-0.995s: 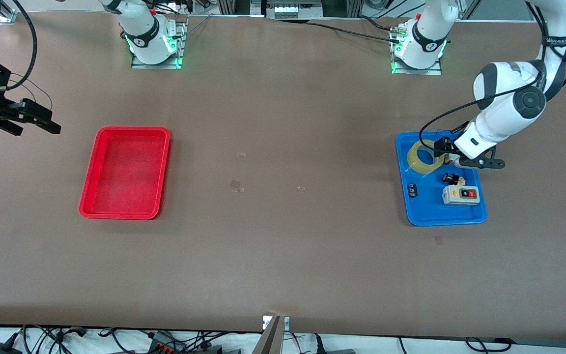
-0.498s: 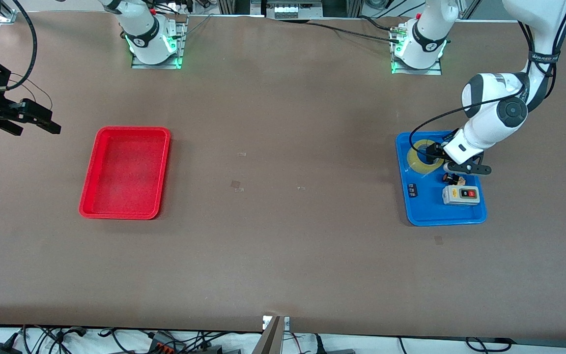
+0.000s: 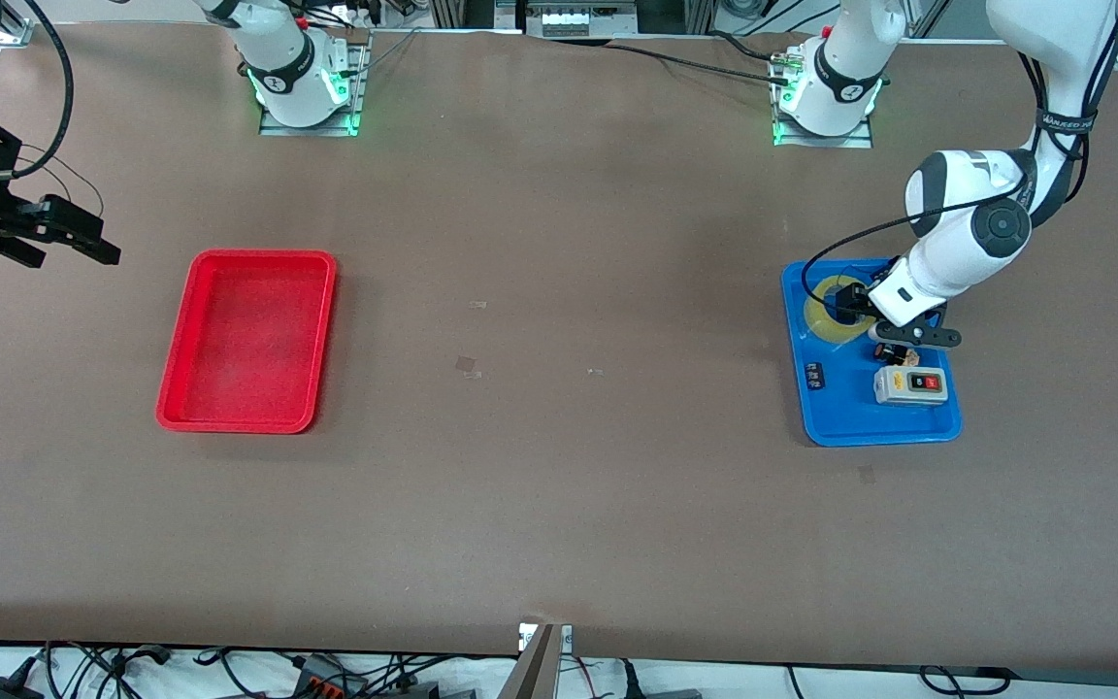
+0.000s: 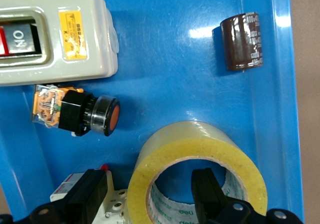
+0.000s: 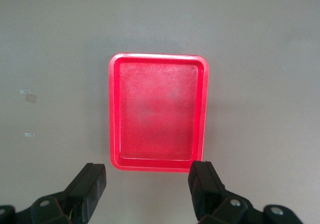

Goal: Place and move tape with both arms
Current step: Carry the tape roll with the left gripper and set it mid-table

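My left gripper closes on the tape next. In the left wrist view the gripper's fingers straddle the tape's side (image 4: 140, 189), one inside the tape's hollow core (image 4: 177, 181).
The yellow tape roll (image 3: 817, 315) lies flat in the blue tray (image 3: 879, 439), in the part farther from the front camera. In the left wrist view the tape (image 4: 200, 144) is close below the camera. My left gripper (image 3: 854, 307) is down on it and open (image 4: 149, 186). One finger (image 4: 206, 186) is inside the hollow core and the other finger (image 4: 90, 186) is outside the roll, so the jaws straddle the tape's wall. My right gripper (image 3: 101, 239) waits open and empty in the air, above the red tray (image 3: 258, 254) at the right arm's end (image 5: 150, 184).
In the blue tray (image 4: 165, 59) a grey switch box (image 3: 910, 385) (image 4: 50, 34), a black push button with an orange face (image 3: 894, 354) (image 4: 95, 114) and a small dark cylinder (image 3: 815, 375) (image 4: 242, 42) lie near the tape. The red tray (image 5: 157, 57) holds nothing.
My left gripper has lowered onto the tape, one finger now inside the core. The right arm has not moved.
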Action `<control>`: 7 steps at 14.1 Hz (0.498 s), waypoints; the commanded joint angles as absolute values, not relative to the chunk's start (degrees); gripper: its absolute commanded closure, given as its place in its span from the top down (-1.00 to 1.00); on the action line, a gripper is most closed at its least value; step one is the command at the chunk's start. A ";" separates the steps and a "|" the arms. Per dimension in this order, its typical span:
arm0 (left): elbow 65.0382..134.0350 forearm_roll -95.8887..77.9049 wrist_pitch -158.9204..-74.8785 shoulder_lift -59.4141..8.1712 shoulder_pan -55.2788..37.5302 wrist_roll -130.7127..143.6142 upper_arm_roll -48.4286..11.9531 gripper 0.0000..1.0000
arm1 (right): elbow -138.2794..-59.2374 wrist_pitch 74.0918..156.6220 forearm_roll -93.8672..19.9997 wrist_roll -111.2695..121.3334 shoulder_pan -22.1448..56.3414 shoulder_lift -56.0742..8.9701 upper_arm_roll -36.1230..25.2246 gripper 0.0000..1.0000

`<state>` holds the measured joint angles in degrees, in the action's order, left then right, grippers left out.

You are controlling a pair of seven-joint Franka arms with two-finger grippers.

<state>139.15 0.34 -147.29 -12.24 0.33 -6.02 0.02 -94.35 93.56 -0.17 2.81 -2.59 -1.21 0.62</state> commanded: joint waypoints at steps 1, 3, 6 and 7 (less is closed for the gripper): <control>138.87 0.44 -147.92 -12.92 0.18 -7.12 0.00 0.91 | -94.75 93.25 0.00 3.25 -2.81 -0.62 0.88 0.99; 138.87 0.35 -147.92 -13.10 0.18 -6.59 0.00 0.39 | -94.75 93.25 0.00 3.25 -2.81 -0.62 0.88 0.99; 138.78 0.35 -147.57 -12.92 0.26 -7.12 -0.09 -0.78 | -94.75 93.25 0.00 3.25 -2.81 -0.62 0.88 0.99; 138.69 0.35 -147.22 -12.48 0.26 -7.12 -0.09 -0.85 | -94.75 93.25 0.00 3.25 -2.81 -0.62 0.88 0.99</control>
<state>139.08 0.34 -147.29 -12.77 0.34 -6.03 0.03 -94.36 93.54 -0.17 2.81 -2.59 -1.21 0.62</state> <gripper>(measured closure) 0.608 0.009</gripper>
